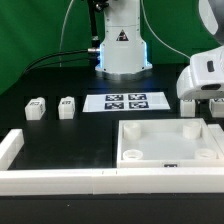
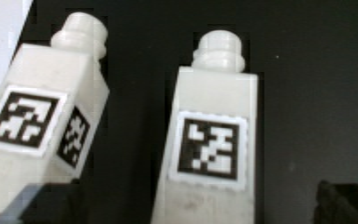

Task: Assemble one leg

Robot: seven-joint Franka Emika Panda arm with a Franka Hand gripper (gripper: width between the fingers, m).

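Note:
I will grab the leg by its square body (image 2: 204, 200) next, so that the leg's rounded peg end stays free to go into the tray-like part.
In the wrist view two white legs lie side by side on the black table, each with a square marker tag and a rounded peg end. One leg (image 2: 213, 110) lies between my dark fingertips (image 2: 346, 200). The other leg (image 2: 51, 100) lies beside it, outside the fingers. My gripper (image 2: 202, 205) is open and straddles the first leg without gripping it. In the exterior view my gripper (image 1: 203, 103) hangs low over the table at the right and mostly hides these two legs. Two more legs (image 1: 35, 107) (image 1: 67, 106) lie at the left.
The large white square tray-like part (image 1: 170, 142) lies just in front of my gripper in the exterior view. The marker board (image 1: 127, 101) lies mid-table before the robot base (image 1: 122, 50). A white L-shaped rail (image 1: 50, 180) runs along the front edge.

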